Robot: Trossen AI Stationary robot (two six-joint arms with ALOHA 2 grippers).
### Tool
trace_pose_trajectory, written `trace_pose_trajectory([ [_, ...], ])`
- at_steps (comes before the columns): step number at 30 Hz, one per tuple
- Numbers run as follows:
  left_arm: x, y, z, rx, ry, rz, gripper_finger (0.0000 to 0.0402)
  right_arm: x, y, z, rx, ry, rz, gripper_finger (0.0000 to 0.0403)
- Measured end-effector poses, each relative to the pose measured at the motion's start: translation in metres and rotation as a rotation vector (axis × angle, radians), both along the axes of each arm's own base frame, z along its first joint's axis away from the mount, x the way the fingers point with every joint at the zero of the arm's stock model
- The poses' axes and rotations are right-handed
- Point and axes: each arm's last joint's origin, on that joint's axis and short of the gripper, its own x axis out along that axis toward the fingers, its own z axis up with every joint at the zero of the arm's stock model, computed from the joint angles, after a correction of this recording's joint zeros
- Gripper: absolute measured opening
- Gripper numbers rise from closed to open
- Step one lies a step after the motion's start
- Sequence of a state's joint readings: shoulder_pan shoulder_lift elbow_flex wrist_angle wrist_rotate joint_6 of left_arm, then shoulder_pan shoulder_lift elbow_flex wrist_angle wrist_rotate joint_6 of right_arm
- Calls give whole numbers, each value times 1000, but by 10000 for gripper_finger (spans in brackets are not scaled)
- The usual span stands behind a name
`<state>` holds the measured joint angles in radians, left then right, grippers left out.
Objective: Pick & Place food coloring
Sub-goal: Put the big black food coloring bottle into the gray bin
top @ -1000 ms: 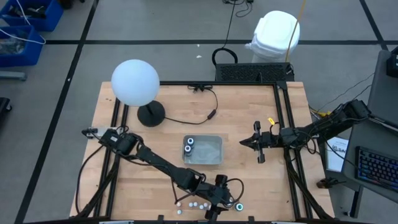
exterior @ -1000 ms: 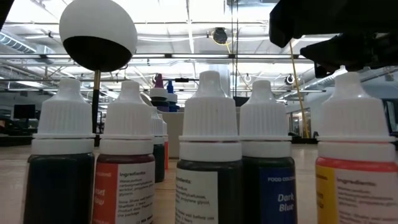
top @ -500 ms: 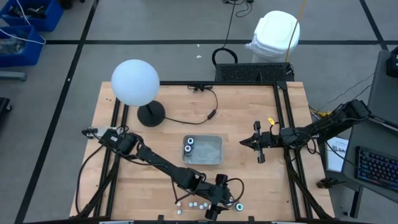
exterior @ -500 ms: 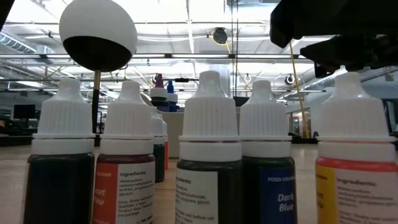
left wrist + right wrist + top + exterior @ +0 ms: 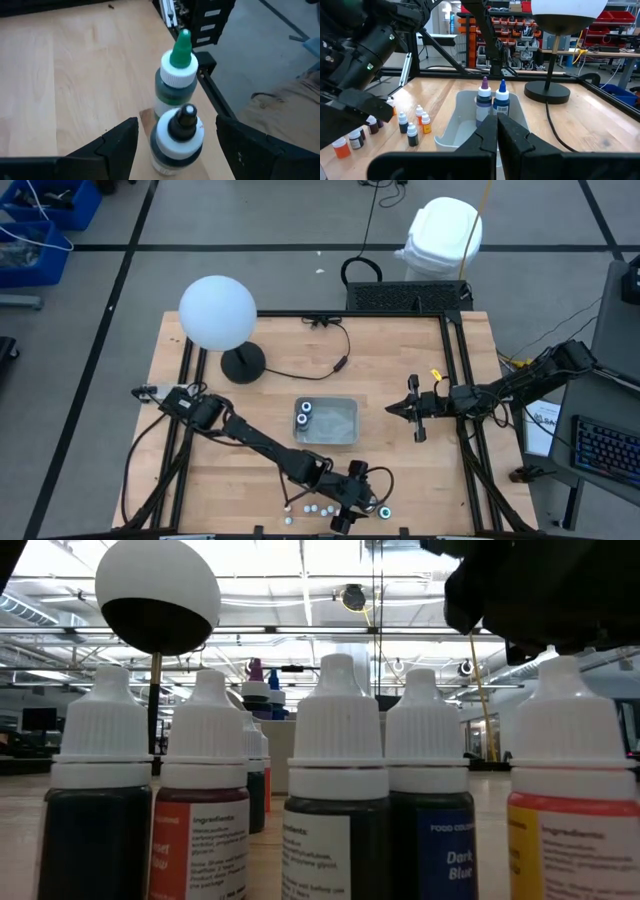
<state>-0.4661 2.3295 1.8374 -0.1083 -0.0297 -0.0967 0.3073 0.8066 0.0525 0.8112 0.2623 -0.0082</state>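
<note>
I should close my left gripper on the black-tipped bottle's white cap (image 5: 172,142) now. My fingertips are on either side of it in the left wrist view, so I would hold that bottle.
Near the table's front edge my left gripper (image 5: 362,502) stands open, pointing down at a slant. One finger stands on either side of a dark pot with a black tip (image 5: 177,137), without touching it. A green-tipped pot (image 5: 175,80) stands just beyond. Several tiny white-capped food coloring bottles (image 5: 308,507) stand upright on the wood beside the gripper, and fill the low view (image 5: 335,800). The grey tray (image 5: 326,421) at mid-table holds two upright pots (image 5: 303,413), purple- and blue-tipped (image 5: 492,100). My right gripper (image 5: 415,412) waits shut at the table's right, held level.
A white globe lamp (image 5: 218,313) stands at the far left on a black round base (image 5: 243,363), its cord running right across the wood. A black frame rail (image 5: 220,95) runs along the table edge close behind the green-tipped pot. Four more small bottles stand between the tray and the front bottles.
</note>
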Motion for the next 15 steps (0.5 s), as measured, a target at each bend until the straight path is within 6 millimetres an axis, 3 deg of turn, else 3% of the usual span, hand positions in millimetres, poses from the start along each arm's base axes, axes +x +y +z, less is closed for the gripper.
trace_pose_trajectory([
  [6, 0, 0, 0, 2, -1, -6, 257, 0, 0, 0, -4, 0, -1, 2],
  [15, 0, 0, 0, 6, -3, -17, 137, 0, 0, 0, -11, -1, -2, 2],
])
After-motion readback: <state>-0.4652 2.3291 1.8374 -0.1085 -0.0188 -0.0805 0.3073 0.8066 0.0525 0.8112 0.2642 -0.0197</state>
